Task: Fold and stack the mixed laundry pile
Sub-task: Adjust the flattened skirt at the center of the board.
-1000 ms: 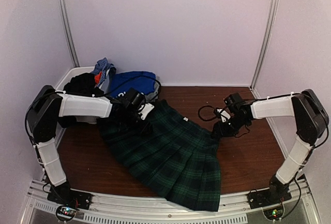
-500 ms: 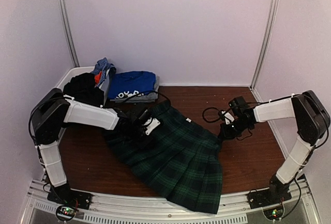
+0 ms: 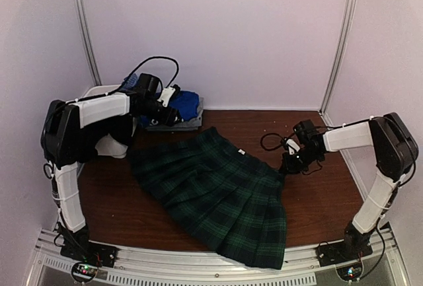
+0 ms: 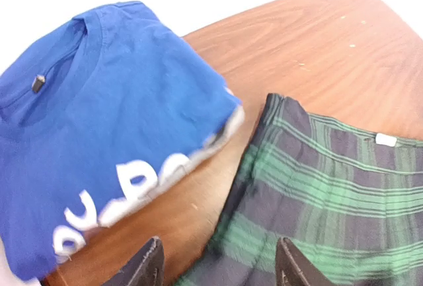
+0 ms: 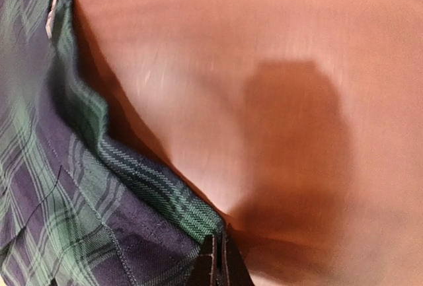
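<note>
The skirt's side edge near the waistband corner (image 3: pixel 205 133) (image 4: pixel 262 125) is beside the blue T-shirt. My left gripper will pinch it there next, and then I will fold that side of the skirt across.
The dark green tartan skirt (image 3: pixel 211 193) lies spread flat on the brown table, waistband to the back. My right gripper (image 3: pixel 289 165) is shut on the waistband's right corner (image 5: pixel 178 213), low at the table; its tips (image 5: pixel 218 263) pinch the fabric edge. My left gripper (image 3: pixel 173 109) hangs open and empty (image 4: pixel 221 266) above the gap between the skirt's left waist corner (image 4: pixel 330 193) and the folded royal-blue T-shirt (image 4: pixel 112 134), which lies at the back left (image 3: pixel 188 104). Black (image 3: pixel 106 111) and multicoloured (image 3: pixel 130 82) pieces lie behind my left arm.
A white basket (image 3: pixel 91 92) stands at the back left corner and holds the black and multicoloured pieces. A grey folded piece (image 3: pixel 182 125) lies under the blue T-shirt. White walls close the back and sides. Bare wood (image 3: pixel 324 200) shows right of the skirt.
My left gripper has left the skirt's left part, in front of the waist, risen and swung back-left toward the blue T-shirt. The right gripper has hardly moved and keeps its hold.
</note>
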### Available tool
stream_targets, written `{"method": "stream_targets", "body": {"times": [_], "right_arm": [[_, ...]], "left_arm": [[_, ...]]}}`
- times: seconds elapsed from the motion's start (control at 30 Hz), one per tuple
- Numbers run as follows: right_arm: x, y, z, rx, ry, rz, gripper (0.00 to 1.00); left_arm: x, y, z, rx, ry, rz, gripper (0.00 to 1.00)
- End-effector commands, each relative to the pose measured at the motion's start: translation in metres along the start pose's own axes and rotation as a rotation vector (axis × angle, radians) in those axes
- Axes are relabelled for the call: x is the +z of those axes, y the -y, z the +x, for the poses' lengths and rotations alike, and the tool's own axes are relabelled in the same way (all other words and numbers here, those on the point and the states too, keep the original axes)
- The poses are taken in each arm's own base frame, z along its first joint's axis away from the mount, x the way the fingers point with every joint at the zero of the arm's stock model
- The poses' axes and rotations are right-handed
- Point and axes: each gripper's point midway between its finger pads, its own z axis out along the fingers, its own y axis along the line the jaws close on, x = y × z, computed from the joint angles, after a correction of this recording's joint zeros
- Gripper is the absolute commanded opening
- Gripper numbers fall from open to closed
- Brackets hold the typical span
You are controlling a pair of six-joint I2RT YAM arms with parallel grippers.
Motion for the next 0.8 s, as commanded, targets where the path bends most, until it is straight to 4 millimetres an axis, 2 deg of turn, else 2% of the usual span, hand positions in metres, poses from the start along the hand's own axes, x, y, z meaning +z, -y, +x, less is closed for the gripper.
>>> {"method": "stream_targets", "body": {"times": [0.0, 0.07, 0.1, 0.13, 0.23, 0.3, 0.47, 0.63, 0.77], "right_arm": [[0.013, 0.017, -0.037, -0.024, 0.005, 0.101, 0.00], [0.018, 0.019, -0.052, -0.026, 0.010, 0.120, 0.04], [0.020, 0.019, -0.058, -0.026, 0.013, 0.123, 0.11], [0.018, 0.018, -0.064, -0.023, 0.018, 0.120, 0.23], [0.001, 0.010, -0.079, -0.009, 0.059, 0.087, 0.50], [-0.012, 0.006, -0.079, 0.001, 0.081, 0.062, 0.58], [-0.032, -0.004, -0.043, 0.038, 0.069, -0.018, 0.72], [-0.036, -0.017, 0.000, 0.110, 0.035, -0.129, 0.74], [-0.030, -0.018, 0.028, 0.147, -0.008, -0.162, 0.74]], "left_arm": [[0.035, 0.010, 0.022, 0.095, -0.125, 0.060, 0.58], [0.051, 0.011, 0.028, 0.103, -0.148, 0.092, 0.59], [0.058, 0.010, 0.031, 0.104, -0.164, 0.094, 0.59], [0.063, 0.008, 0.034, 0.104, -0.179, 0.091, 0.59], [0.072, -0.002, 0.044, 0.069, -0.206, 0.079, 0.60], [0.074, -0.011, 0.052, 0.042, -0.226, 0.068, 0.60], [0.075, -0.021, 0.075, 0.041, -0.291, 0.029, 0.62], [0.078, -0.030, 0.097, 0.023, -0.348, 0.009, 0.64], [0.084, -0.025, 0.107, 0.006, -0.370, 0.045, 0.61]]}}
